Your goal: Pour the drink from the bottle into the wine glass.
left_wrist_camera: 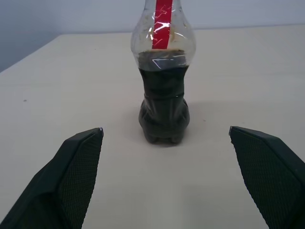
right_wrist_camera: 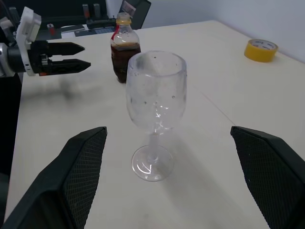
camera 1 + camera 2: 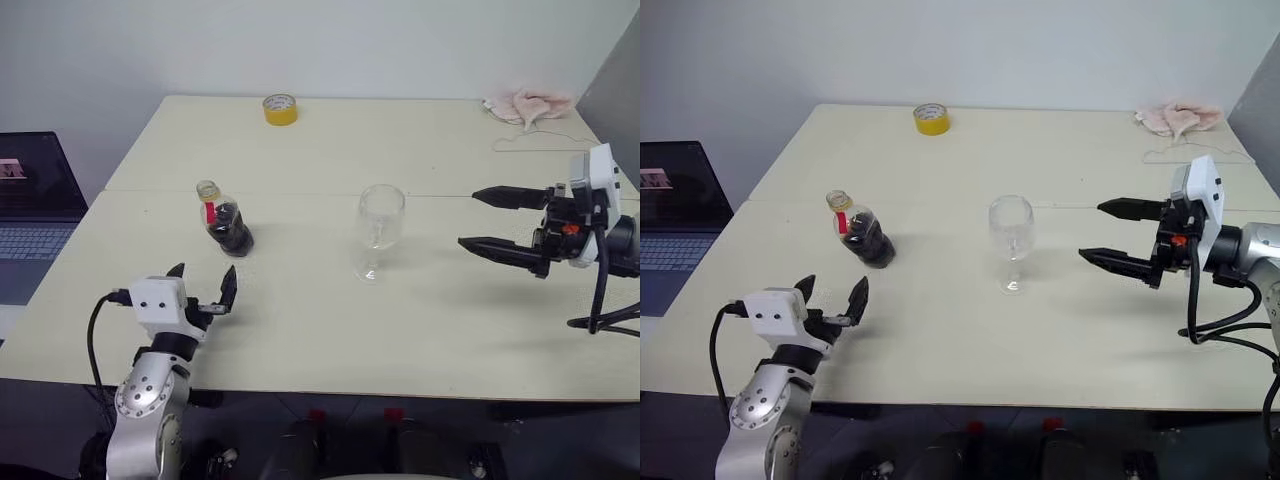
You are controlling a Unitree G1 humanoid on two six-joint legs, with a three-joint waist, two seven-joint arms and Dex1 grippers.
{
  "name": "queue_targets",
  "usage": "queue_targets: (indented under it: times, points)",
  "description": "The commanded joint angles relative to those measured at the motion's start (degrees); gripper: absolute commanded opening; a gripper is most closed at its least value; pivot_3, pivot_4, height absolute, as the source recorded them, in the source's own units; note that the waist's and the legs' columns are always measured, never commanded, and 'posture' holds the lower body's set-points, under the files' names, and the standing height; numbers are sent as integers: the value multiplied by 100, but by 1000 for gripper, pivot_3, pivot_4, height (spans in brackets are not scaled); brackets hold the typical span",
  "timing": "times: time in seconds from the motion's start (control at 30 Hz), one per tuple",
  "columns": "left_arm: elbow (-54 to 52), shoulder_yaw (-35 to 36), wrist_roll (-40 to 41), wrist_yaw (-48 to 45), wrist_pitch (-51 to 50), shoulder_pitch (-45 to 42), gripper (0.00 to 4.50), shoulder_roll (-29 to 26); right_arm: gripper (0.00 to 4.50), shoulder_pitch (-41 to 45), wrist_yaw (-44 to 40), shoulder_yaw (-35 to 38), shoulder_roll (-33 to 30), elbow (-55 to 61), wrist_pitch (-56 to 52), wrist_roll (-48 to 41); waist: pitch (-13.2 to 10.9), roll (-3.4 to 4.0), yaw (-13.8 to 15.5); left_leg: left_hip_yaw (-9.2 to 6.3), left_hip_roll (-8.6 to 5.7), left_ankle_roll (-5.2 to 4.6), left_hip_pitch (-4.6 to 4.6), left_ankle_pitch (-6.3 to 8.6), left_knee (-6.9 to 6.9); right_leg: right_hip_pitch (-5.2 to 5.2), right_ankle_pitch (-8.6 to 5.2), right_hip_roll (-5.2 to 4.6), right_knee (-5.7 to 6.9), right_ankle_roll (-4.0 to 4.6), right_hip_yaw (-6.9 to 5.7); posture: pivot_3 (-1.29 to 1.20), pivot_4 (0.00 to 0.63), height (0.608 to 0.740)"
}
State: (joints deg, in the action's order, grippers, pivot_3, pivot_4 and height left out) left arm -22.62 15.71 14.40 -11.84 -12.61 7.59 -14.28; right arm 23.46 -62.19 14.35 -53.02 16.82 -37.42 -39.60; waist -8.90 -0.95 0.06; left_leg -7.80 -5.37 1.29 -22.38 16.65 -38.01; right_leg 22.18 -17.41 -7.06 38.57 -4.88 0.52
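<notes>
My left gripper grabs the bottle by its narrow waist point(image 3: 229, 226) next, where the sides run straighter, since the bottle bulges round under its neck point(image 3: 215, 207).
The bottle point(image 3: 226, 218) stands upright on the cream table point(image 3: 330, 330), left of centre. It has an open mouth with a yellow neck ring and a red label band, and the dark drink point(image 1: 164, 102) fills its lower half. My left gripper point(image 3: 204, 275) is open just in front of it, level, with the bottle centred beyond its black fingers point(image 1: 78, 162) and a gap between them. To the right stands the clear wine glass point(image 3: 380, 230), nothing dark in its bowl. My right gripper point(image 3: 468, 219) hovers open to the right of the glass, pointing at it without touching.
A yellow tape roll point(image 3: 280, 109) lies at the table's far edge. A pink cloth point(image 3: 528, 103) and a thin string point(image 3: 540, 146) are at the far right corner. An open laptop point(image 3: 30, 215) sits off the table's left side.
</notes>
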Motion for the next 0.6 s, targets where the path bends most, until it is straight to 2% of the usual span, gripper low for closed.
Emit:
queue_targets:
  times: [0.03, 0.6]
  points:
    - [-41, 117, 48, 61, -184, -293, 4500, -144, 4447, 21, 19, 4, -43, 277, -3, -106, 0, 0, -1, 0, -1, 0, 0, 0, 0, 0, 0, 0, 0, 0, 0, 0, 150, 740]
    - [852, -52, -105, -79, -529, -1530, 4500, -562, 4447, 165, 106, 106, -94, 600, -106, -421, -4, -7, -2, -1, 0, 1, 0, 0, -1, 4, 0, 0, 4, 0, 0, 0, 150, 740]
